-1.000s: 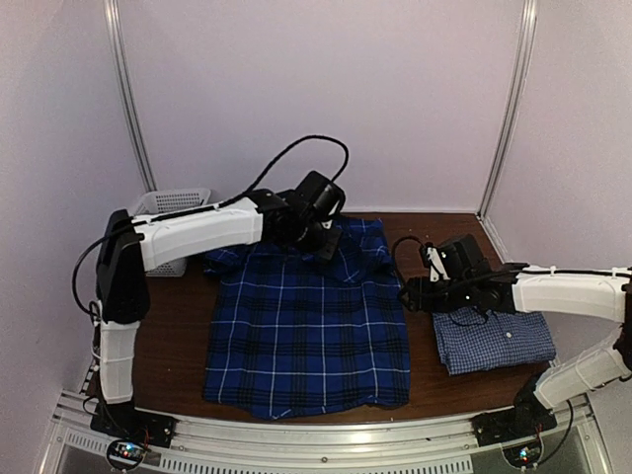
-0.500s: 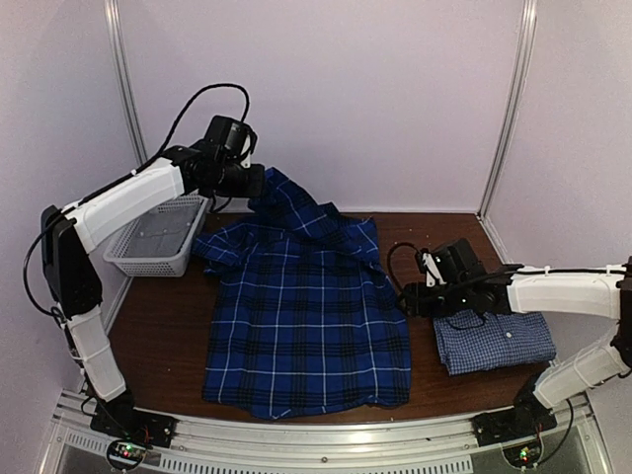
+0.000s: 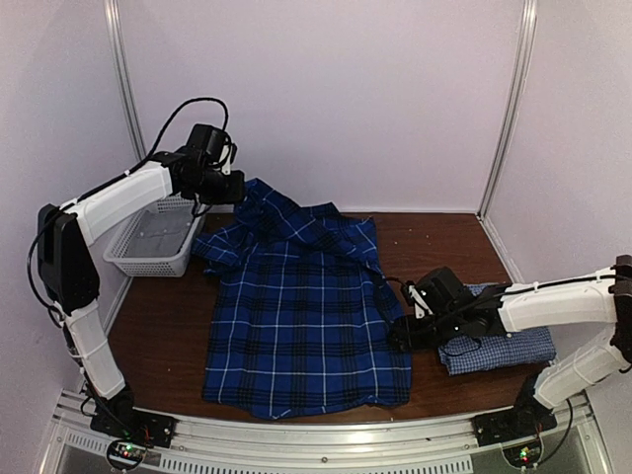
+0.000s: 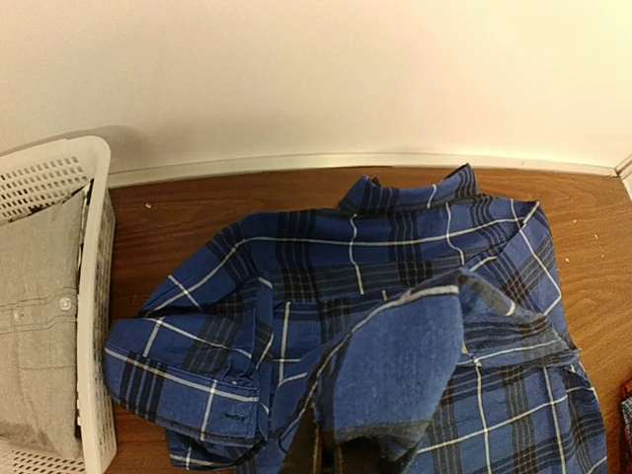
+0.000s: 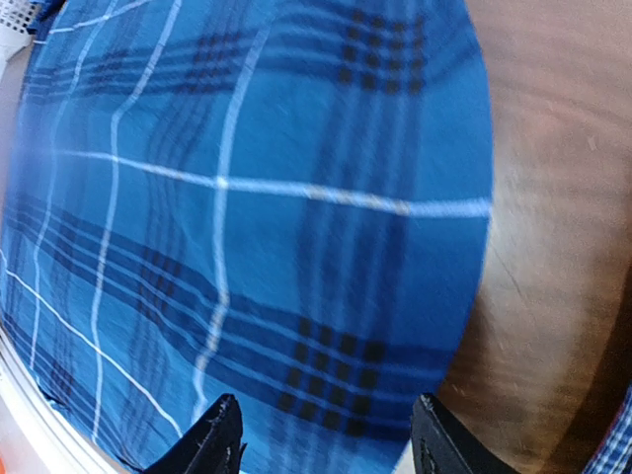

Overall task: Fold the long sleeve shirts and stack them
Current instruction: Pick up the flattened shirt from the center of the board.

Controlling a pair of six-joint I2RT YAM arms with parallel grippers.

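The plaid shirt's side edge near its hem (image 3: 399, 353) (image 5: 363, 431) will be grabbed next by my right gripper, to fold that side inward over the shirt's body.
The dark blue plaid shirt (image 3: 306, 316) lies spread on the wooden table, front down. One sleeve (image 3: 272, 202) is pulled up and to the left, and my left gripper (image 3: 229, 188) is shut on its end, high above the table's back left. In the left wrist view that sleeve (image 4: 415, 365) rises toward the camera and hides the fingers. The paler small-check shirt (image 3: 504, 346) lies folded at the right. My right gripper (image 3: 400, 336) is open and low at the plaid shirt's right edge, its fingertips (image 5: 222, 434) straddling the cloth (image 5: 247, 197), holding nothing.
A white mesh basket (image 3: 158, 237) stands at the back left with a grey garment (image 4: 35, 316) inside. Bare wood (image 3: 168, 326) shows left of the plaid shirt and in a strip (image 5: 553, 197) between the two shirts. White walls close in the back and sides.
My left arm has swung up and to the left from the collar area, drawing the sleeve with it. My right gripper has dropped nearer and lower, to the plaid shirt's right edge.
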